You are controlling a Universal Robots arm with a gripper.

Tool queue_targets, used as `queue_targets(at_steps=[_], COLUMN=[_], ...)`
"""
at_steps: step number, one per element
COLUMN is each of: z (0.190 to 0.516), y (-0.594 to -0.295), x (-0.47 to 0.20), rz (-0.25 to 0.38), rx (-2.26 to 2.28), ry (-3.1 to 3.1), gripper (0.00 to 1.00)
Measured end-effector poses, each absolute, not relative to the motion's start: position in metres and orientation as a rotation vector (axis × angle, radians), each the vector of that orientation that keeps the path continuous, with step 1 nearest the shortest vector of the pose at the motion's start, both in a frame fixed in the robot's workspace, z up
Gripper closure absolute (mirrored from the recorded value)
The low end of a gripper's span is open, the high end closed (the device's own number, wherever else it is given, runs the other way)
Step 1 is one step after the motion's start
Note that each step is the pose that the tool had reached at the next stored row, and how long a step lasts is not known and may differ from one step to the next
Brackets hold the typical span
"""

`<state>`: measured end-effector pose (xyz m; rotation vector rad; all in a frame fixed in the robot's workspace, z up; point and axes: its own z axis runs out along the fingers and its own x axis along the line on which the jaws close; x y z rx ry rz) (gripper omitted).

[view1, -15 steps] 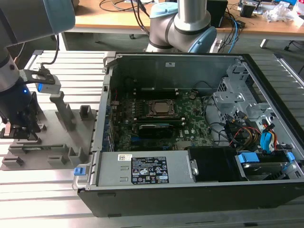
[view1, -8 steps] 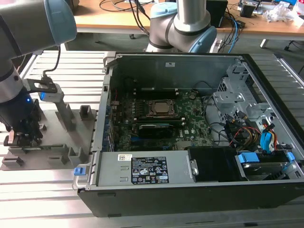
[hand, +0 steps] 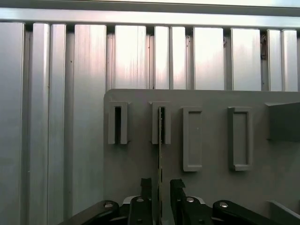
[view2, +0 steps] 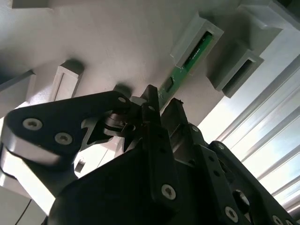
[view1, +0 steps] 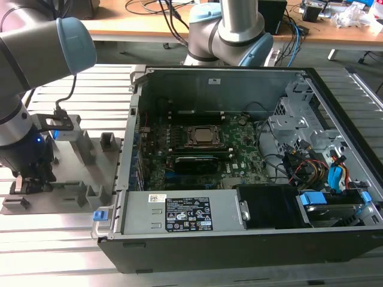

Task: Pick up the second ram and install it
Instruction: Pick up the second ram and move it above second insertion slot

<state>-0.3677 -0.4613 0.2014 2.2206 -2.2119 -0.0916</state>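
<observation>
I should next grab the second ram by its upper long edge. Its contact edge then stays free to go into the motherboard slot.
The second ram is a thin green stick standing on edge. Its far end sits in a slot of a gray holder block on the gray holder plate. In the second wrist view the second ram runs from that block down between my fingers. My gripper is open and straddles the stick's middle, with a small gap on each side. In the exterior view my gripper is low over the holder plate, at the exterior view's left, outside the computer case.
Other gray holder blocks stand beside the one with the stick. The open case holds the motherboard with the CPU socket, a black card, cables and drive bays. Ribbed aluminium table surrounds the plate.
</observation>
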Motion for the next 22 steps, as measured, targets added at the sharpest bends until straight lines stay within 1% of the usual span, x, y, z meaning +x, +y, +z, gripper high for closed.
queue_targets(at_steps=[4, 5, 7, 8, 20, 22], z=[0.2011, 0.2011, 0.201, 0.2009, 0.2005, 0.2051], y=[-0.4613, -0.4613, -0.4613, -0.4613, -0.4612, -0.4612], x=[-0.3677, -0.3677, -0.3677, -0.3677, -0.3677, -0.3677], rz=[-0.092, -0.092, -0.092, -0.092, -0.091, -0.091], rx=[2.221, 2.221, 2.221, 2.221, 2.221, 2.221], ry=[-2.212, -2.212, -2.212, -2.212, -2.212, -2.212], gripper=[0.7, 0.71, 0.84, 0.86, 0.86, 0.86])
